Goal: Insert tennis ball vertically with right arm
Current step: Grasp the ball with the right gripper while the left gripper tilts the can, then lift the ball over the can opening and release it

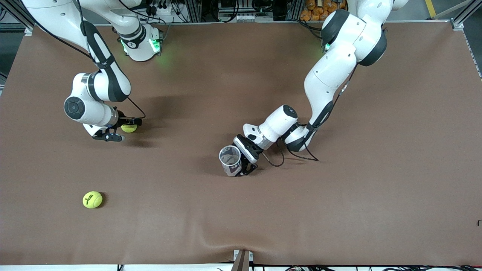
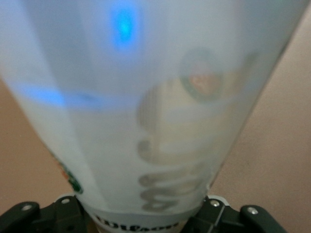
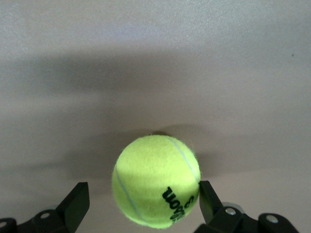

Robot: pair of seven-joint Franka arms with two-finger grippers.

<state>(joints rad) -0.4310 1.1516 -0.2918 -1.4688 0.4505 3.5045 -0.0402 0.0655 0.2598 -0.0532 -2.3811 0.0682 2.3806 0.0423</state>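
Observation:
The tennis ball has my right gripper's fingers low on either side of it. My right gripper should close now. Closing now would hold the ball.
A yellow-green tennis ball (image 1: 129,128) (image 3: 156,180) lies on the brown table toward the right arm's end. My right gripper (image 1: 122,130) (image 3: 143,194) is low around it and open: one finger (image 3: 208,198) is at the ball's side, the other finger (image 3: 77,201) stands apart from it. Near the table's middle, my left gripper (image 1: 246,158) (image 2: 138,216) is shut on a clear plastic ball tube (image 1: 230,160) (image 2: 146,107). The tube's open mouth faces upward. In the left wrist view the tube fills almost the whole picture.
A second tennis ball (image 1: 92,199) lies nearer the front camera, toward the right arm's end. A black cable (image 1: 276,162) loops on the table beside the left wrist. A small bracket (image 1: 242,259) sits at the table's front edge.

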